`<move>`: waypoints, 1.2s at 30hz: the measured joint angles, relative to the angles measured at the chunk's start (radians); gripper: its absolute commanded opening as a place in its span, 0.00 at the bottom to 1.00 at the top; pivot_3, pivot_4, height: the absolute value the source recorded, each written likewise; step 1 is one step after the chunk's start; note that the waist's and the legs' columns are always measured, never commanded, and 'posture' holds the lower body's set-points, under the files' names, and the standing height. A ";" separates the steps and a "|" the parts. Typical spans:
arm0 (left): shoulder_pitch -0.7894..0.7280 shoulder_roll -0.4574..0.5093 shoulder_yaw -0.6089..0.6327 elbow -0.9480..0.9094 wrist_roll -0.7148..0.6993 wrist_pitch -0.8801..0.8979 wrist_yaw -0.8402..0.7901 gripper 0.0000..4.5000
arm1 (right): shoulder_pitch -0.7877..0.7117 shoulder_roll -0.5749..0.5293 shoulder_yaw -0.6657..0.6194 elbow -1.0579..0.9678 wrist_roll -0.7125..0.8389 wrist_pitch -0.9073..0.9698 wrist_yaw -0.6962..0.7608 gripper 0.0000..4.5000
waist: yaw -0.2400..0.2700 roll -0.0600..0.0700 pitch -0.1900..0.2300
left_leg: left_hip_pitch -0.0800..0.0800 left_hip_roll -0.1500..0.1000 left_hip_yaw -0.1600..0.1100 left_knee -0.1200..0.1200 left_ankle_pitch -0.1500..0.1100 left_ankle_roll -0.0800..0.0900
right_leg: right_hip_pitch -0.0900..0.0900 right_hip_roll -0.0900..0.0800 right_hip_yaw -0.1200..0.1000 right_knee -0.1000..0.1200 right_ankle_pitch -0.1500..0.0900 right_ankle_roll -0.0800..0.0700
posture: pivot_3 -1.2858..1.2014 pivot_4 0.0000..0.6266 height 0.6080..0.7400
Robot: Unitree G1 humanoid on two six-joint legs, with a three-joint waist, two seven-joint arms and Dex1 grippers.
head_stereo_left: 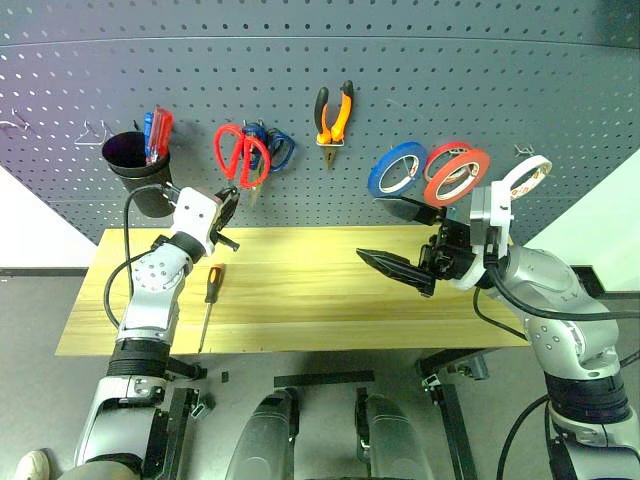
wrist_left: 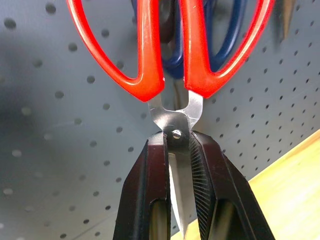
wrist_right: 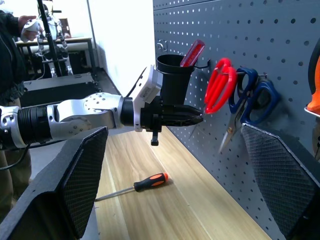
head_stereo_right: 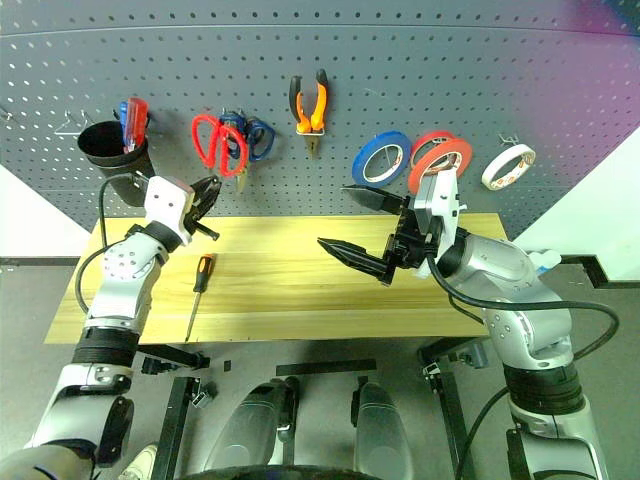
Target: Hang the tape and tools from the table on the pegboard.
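Note:
The red handles are up against the pegboard (head_stereo_left: 420,70), over the blue scissors' hook, so the red-handled scissors would hang. It is now time to open my left gripper.
My left gripper (head_stereo_left: 232,200) is shut on the blades of the red-handled scissors (wrist_left: 170,55), just below their pivot. Their handles are up against the pegboard (head_stereo_left: 420,70), in front of a blue-handled pair. The orange-and-black pliers (head_stereo_left: 334,115) hang on the board at the middle. A whitish tape roll (head_stereo_left: 526,176) hangs on a hook at the far right. On the left part of the table (head_stereo_left: 300,310) lies the slim screwdriver (head_stereo_left: 210,300). Over the table's right half my right gripper (head_stereo_left: 368,227) stands open and holds nothing, pointing left.
A black cup (head_stereo_left: 137,160) with red and blue screwdrivers hangs at the left of the board, beside bare hooks (head_stereo_left: 90,132). A blue tape roll (head_stereo_left: 397,168) and red rolls (head_stereo_left: 455,172) hang at the right. A person (wrist_right: 10,50) stands far off past the table's left end.

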 measured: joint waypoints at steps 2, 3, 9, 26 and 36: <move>0.000 0.000 0.000 0.002 -0.002 0.000 -0.003 0.06 | 0.000 0.000 0.000 0.000 -0.001 0.000 0.000 1.00 | 0.000 0.000 0.000 | 0.000 0.000 0.000 0.000 0.000 0.000 | 0.000 0.000 0.000 0.000 0.000 0.000 | 0.50 0.25 0.90; 0.000 0.000 0.000 0.002 -0.007 0.002 -0.009 0.14 | 0.001 0.000 0.000 0.000 -0.001 0.000 0.000 1.00 | 0.000 0.000 -0.001 | 0.000 0.000 0.000 0.000 0.000 0.000 | 0.000 0.000 0.000 0.000 0.000 0.000 | 0.50 0.25 0.90; 0.000 -0.013 0.014 -0.002 -0.089 0.058 -0.047 0.54 | 0.001 0.000 0.004 0.000 -0.004 0.000 0.003 1.00 | -0.001 -0.001 -0.004 | 0.000 0.000 0.000 0.001 0.000 0.000 | 0.000 0.000 0.000 0.001 0.000 0.000 | 0.50 0.25 0.90; 0.275 0.116 0.055 -0.225 -0.149 0.479 -0.044 0.99 | 0.020 -0.007 0.024 0.003 -0.046 -0.001 0.031 1.00 | -0.021 -0.001 -0.018 | 0.005 0.001 0.000 0.001 0.000 0.000 | 0.002 0.001 0.002 0.004 0.000 -0.001 | 0.52 0.28 0.90; 0.216 0.128 0.024 -0.156 -0.107 0.855 0.054 0.99 | 0.019 0.000 0.051 0.005 -0.064 -0.002 0.042 1.00 | -0.019 -0.002 -0.019 | 0.005 0.001 0.000 0.001 0.000 0.000 | 0.003 0.000 0.002 0.004 0.001 -0.001 | 0.52 0.30 0.90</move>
